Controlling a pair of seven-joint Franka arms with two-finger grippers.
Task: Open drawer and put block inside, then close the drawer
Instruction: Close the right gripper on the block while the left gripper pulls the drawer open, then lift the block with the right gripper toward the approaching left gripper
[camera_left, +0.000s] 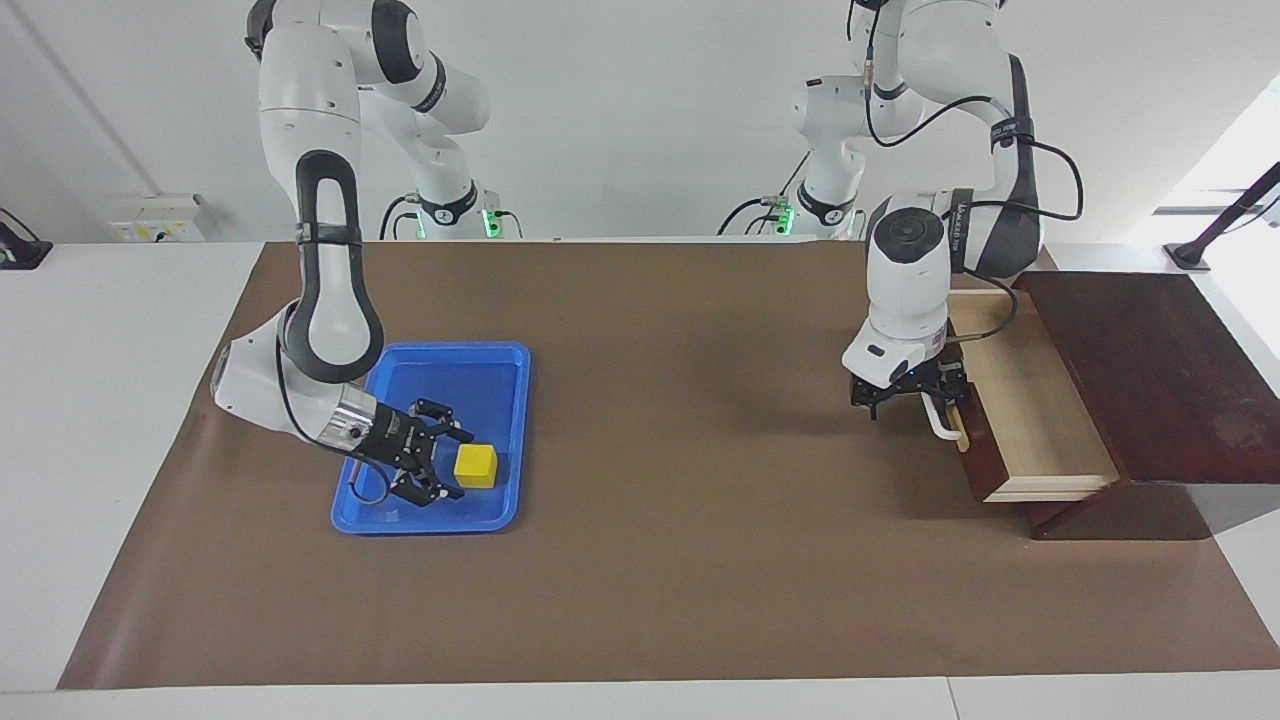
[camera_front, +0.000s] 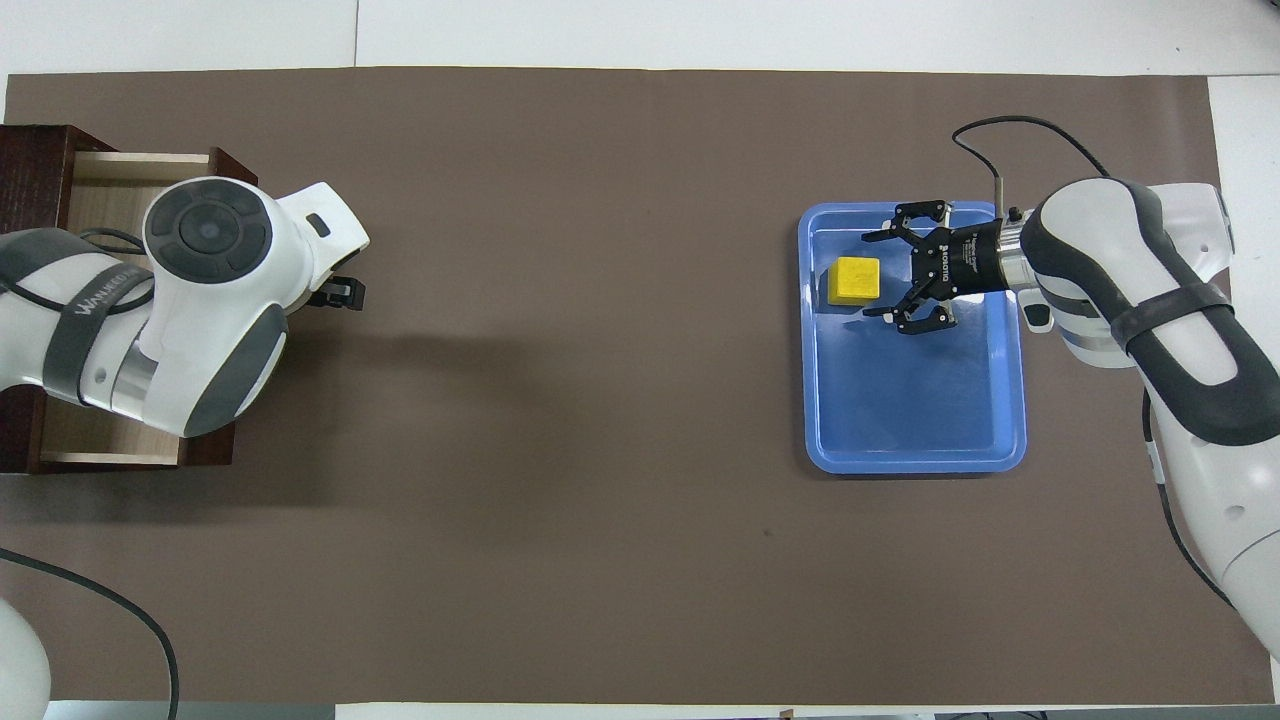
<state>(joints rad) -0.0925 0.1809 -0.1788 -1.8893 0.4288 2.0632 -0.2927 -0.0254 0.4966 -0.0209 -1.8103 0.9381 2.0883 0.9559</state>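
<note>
The right gripper grabs the small yellow block by its opposite sides next, to get the block (camera_front: 855, 279) into the open drawer (camera_front: 142, 169).
The yellow block (camera_left: 475, 465) (camera_front: 855, 279) lies in a flat blue tray (camera_left: 430, 352) (camera_front: 910, 455) toward the right arm's end of the table. My right gripper (camera_left: 460, 464) (camera_front: 878, 275) is open and low inside the tray, its fingertips on either side of the block's edge and apart from it. The drawer (camera_left: 1040, 420) (camera_front: 110, 180) stands pulled out of the dark cabinet (camera_left: 1150, 370), showing its pale inside. My left gripper (camera_left: 912, 398) is at the drawer's white handle (camera_left: 940, 425). In the overhead view its wrist hides the handle.
Brown paper (camera_left: 680, 560) covers the table between the tray and the cabinet. The cabinet sits at the left arm's end of the table. A cable (camera_front: 1010, 130) loops from the right wrist above the tray's edge.
</note>
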